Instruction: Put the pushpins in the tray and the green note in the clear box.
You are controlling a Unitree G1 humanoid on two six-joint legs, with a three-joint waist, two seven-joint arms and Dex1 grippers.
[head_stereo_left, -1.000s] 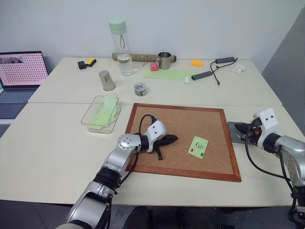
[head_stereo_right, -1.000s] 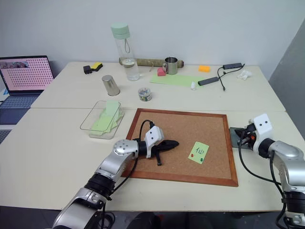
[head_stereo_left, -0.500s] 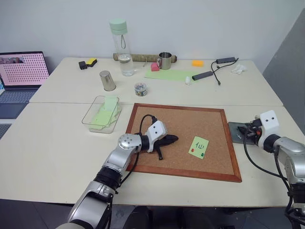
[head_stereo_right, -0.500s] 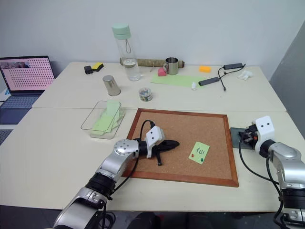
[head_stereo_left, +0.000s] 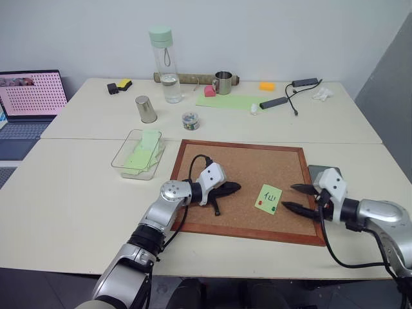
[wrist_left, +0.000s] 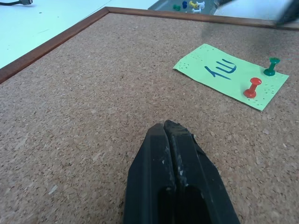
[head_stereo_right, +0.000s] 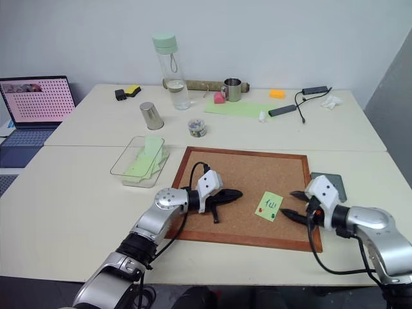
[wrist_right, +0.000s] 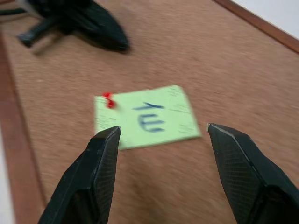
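Note:
The right gripper grabs the green pushpin by its head (head_stereo_left: 273, 210) next, to free the green note for the clear box (head_stereo_left: 136, 153).
The green note (head_stereo_left: 268, 197) lies flat on the corkboard, held by a red pushpin (wrist_left: 252, 87) and a green pushpin (wrist_left: 271, 66) at its near edge. My left gripper (head_stereo_left: 233, 187) rests shut on the cork just left of the note, holding nothing. My right gripper (head_stereo_left: 288, 196) hovers open over the board's right side, fingertips pointing at the note (wrist_right: 147, 116) with nothing between them. Behind it, off the board, sits the dark grey tray (head_stereo_right: 329, 179), with several pins in it (wrist_left: 187, 5). The clear box (head_stereo_left: 136, 153), left of the board, holds pale green sheets.
The wood-framed corkboard (head_stereo_left: 248, 235) fills the table's near middle. Behind it stand a small pin jar (head_stereo_left: 189, 120), a metal cup (head_stereo_left: 145, 109), a water bottle (head_stereo_left: 164, 64), a mug (head_stereo_left: 222, 82) and a long green sheet (head_stereo_left: 228, 101). A laptop (head_stereo_left: 29, 93) sits far left.
My right gripper has swung left from the tray to over the board's right side beside the note, and its fingers have opened. The left arm has stayed still.

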